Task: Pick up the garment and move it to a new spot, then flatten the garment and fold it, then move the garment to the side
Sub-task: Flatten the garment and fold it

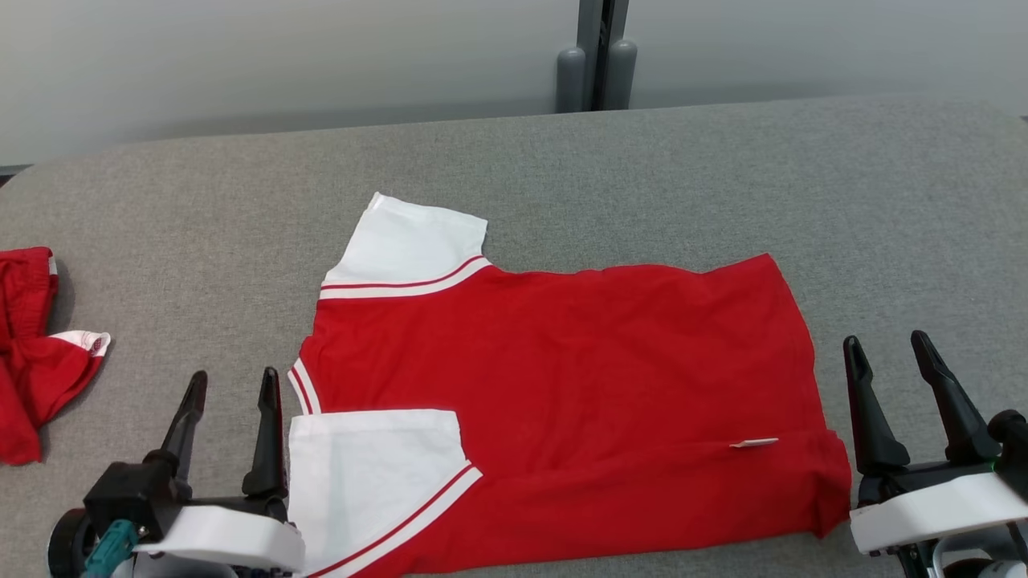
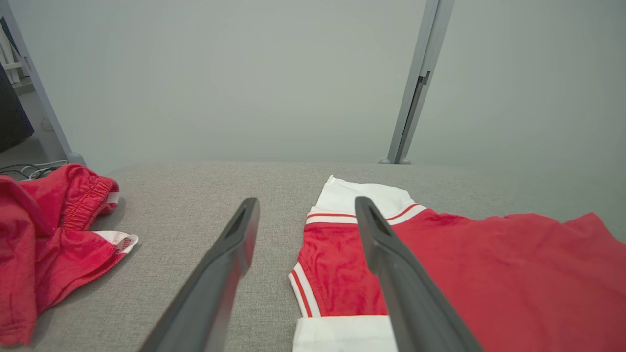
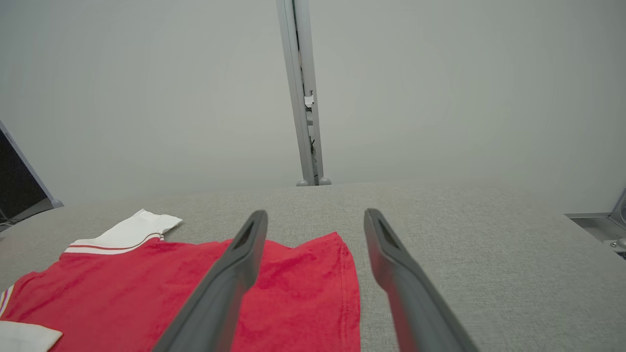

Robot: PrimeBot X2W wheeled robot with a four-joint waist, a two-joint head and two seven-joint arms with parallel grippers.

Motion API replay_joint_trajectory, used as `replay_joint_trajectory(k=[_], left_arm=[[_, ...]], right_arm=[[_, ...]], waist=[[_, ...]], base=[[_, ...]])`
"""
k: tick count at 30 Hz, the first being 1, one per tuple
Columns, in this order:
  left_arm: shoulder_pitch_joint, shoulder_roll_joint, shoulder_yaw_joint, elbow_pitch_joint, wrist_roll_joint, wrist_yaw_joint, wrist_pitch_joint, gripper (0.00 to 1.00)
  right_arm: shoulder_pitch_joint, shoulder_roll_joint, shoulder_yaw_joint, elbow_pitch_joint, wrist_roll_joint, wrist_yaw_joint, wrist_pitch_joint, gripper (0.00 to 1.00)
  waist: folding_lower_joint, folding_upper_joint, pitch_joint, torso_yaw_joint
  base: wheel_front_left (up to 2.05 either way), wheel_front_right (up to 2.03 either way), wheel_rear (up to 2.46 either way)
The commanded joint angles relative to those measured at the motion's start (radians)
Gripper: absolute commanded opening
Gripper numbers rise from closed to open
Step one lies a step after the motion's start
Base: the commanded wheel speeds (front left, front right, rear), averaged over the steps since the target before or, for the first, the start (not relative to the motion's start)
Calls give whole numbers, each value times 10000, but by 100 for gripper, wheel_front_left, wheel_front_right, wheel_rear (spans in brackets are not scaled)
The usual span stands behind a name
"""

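My left gripper grabs the T-shirt by the outer corner of its outstretched white sleeve [image 1: 378, 199] next, a free edge, as the red body [image 1: 578, 356] lies flat.
The garment [image 1: 562, 385] is a red T-shirt with white, red-striped sleeves, lying flat on the grey table [image 1: 723, 177] with its near long edge folded over the body. One white sleeve points away, the other lies folded onto the near left corner. My left gripper [image 1: 233, 381] stands open just left of the collar, nothing between its fingers; the left wrist view shows the collar edge [image 2: 313, 274] between and beyond them. My right gripper [image 1: 890, 345] stands open just right of the hem, empty; the right wrist view shows the hem corner [image 3: 318, 274] past its left finger.
A second crumpled red garment [image 1: 32, 353] lies at the table's left edge, also seen in the left wrist view [image 2: 54, 244]. A grey post [image 1: 598, 56] rises behind the table's far edge against a pale wall. Bare grey cloth stretches behind and right of the shirt.
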State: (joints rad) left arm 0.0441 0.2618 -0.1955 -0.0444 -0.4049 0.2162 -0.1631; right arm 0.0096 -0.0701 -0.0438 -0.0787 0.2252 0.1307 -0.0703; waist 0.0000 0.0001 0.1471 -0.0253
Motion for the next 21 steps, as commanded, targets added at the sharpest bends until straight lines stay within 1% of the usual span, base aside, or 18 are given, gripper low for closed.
replay_joint_trajectory(k=[1,4,7,8,12,17,21], left_arm=[[-537,31,-1,59,69,-71,-73,100],[-1409,7,38,265,9,-301,-266,100],[-2768,22,18,552,-6,-643,-416,100],[-2768,22,18,552,-6,-643,-416,100],[-4895,143,-251,1344,155,-1167,-106,100],[-7075,218,-542,3122,131,-1786,522,100],[-8323,155,-776,4929,-22,-2323,943,100]], right_arm=[[-100,-1,-26,-27,24,3,21,100],[-265,21,-5,-111,55,3,40,100],[-515,32,24,-215,61,3,40,100],[-515,32,24,-215,61,3,40,100],[-998,15,165,-316,26,3,97,100],[-1754,-42,638,-179,128,3,-38,100],[-2196,-1,829,33,218,3,-227,100]], waist=[[0,-1,205,57],[0,-1,606,112],[0,-1,1111,99],[0,-1,1111,99],[0,-1,1895,-7],[0,-1,2672,-578],[0,-1,3092,-939]], base=[[0,0,0],[0,0,0],[0,0,0],[0,0,0],[0,0,0],[0,0,0],[0,0,0]])
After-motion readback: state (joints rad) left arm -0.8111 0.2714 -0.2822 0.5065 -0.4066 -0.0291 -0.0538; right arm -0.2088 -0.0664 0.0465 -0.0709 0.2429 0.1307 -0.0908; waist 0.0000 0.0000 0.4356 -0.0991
